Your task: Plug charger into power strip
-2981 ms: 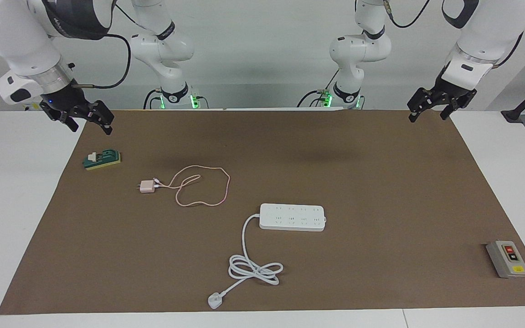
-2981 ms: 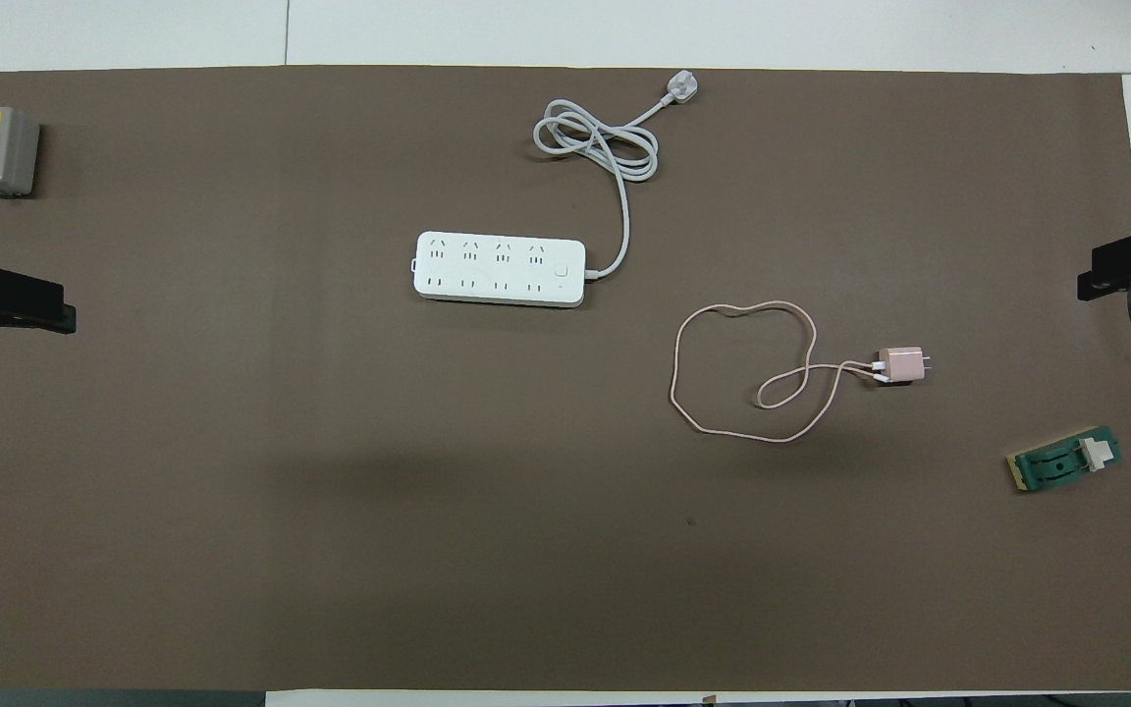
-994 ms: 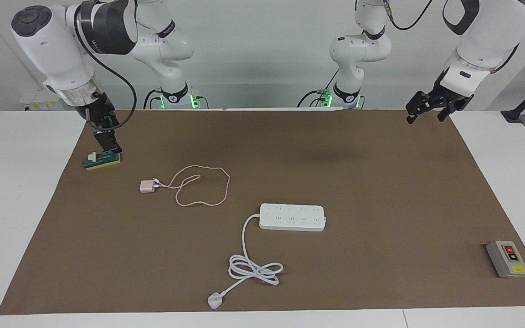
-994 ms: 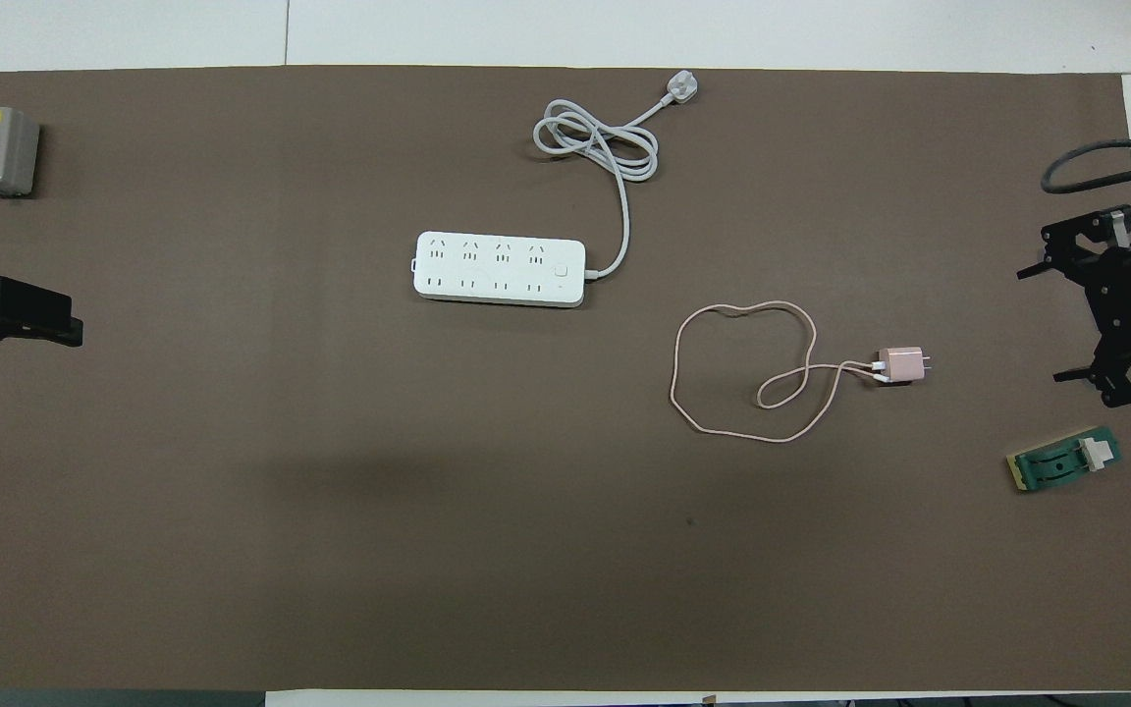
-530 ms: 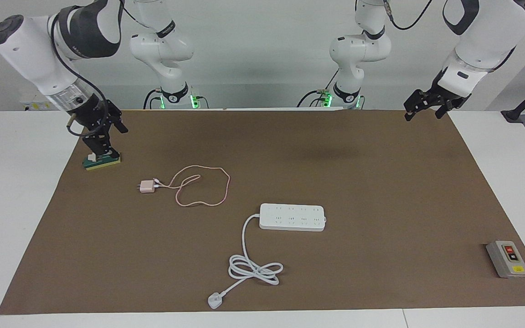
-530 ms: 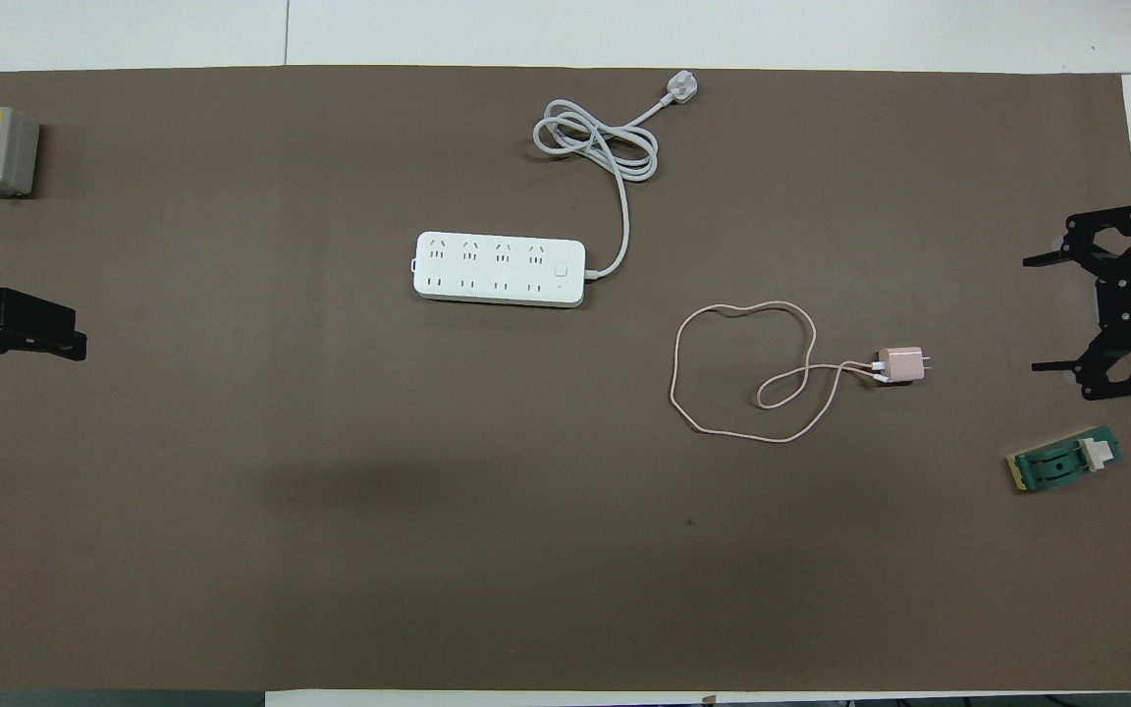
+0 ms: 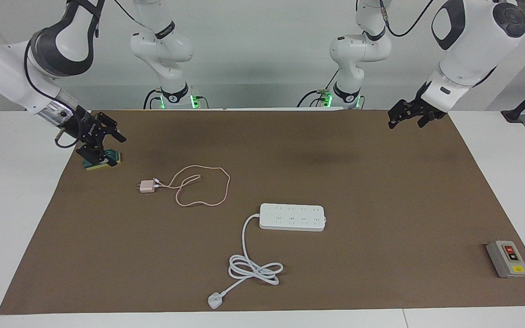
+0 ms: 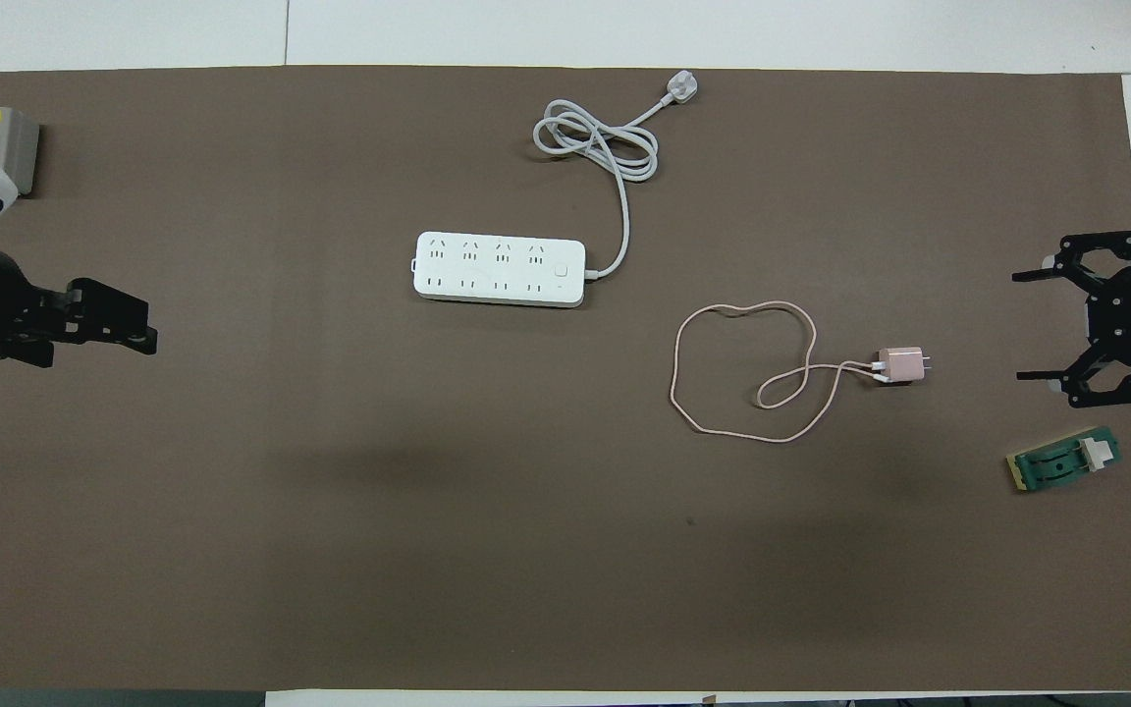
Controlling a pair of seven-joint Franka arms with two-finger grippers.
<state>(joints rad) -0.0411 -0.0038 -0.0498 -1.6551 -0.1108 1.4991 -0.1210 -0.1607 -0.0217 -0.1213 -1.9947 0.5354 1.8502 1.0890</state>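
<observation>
Next, my right gripper grabs the charger (image 7: 146, 187) by its flat sides, since prongs stick out of one end of the charger and the cable leaves the other.
The pale pink charger (image 7: 146, 187) (image 8: 900, 365) lies on the brown mat, its thin pink cable (image 7: 203, 187) (image 8: 740, 371) looped beside it toward the power strip. The white power strip (image 7: 292, 217) (image 8: 500, 269) lies flat mid-mat, sockets up, farther from the robots than the charger. My right gripper (image 7: 110, 148) (image 8: 1020, 325) is open and holds nothing. It hangs over the mat's edge at the right arm's end, apart from the charger. My left gripper (image 7: 404, 122) (image 8: 138, 329) is open with nothing in it, over the mat at the left arm's end.
The strip's thick white cord coils to a three-pin plug (image 7: 214, 300) (image 8: 680, 89) near the mat's edge farthest from the robots. A green block (image 7: 113, 160) (image 8: 1064, 462) lies by the right gripper. A grey button box (image 7: 507, 258) (image 8: 6, 142) sits at the left arm's end.
The right gripper has turned and swung lower over the mat's edge by the green block. The left gripper has moved inward over the mat. Charger and strip have not moved.
</observation>
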